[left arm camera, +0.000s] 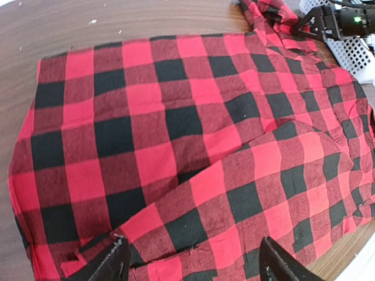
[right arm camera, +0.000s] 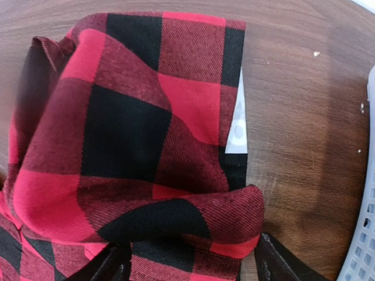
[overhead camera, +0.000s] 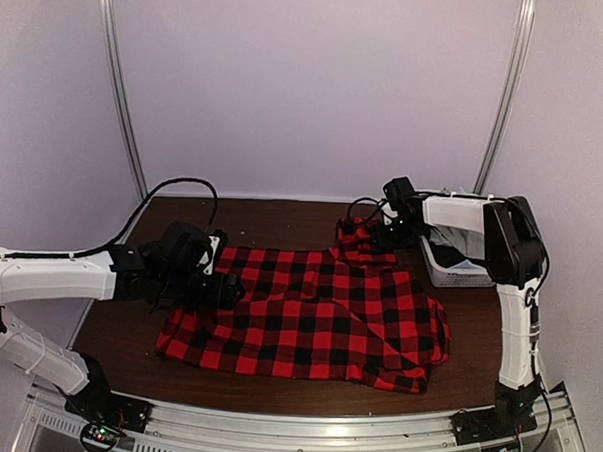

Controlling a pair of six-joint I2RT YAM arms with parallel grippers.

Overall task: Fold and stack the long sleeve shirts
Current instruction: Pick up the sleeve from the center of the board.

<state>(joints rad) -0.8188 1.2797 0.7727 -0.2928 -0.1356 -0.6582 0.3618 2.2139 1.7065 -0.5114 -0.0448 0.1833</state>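
The bunched fold's end on the basket side will be grabbed next by my right gripper. Then I can pull the shirt out straight for folding.
A red-and-black buffalo-check flannel shirt lies spread across the brown table. My left gripper is open at the shirt's left edge. In the left wrist view its fingers stand wide apart just above flat cloth, with a folded layer running between them. My right gripper is at the shirt's far right corner. In the right wrist view its jaws are wide apart, with a bunched fold of the shirt between them. A white label shows at the fold's edge.
A white mesh basket with dark cloth inside stands at the back right, just right of my right gripper. Its rim shows in the right wrist view and the left wrist view. Bare wood lies behind the shirt.
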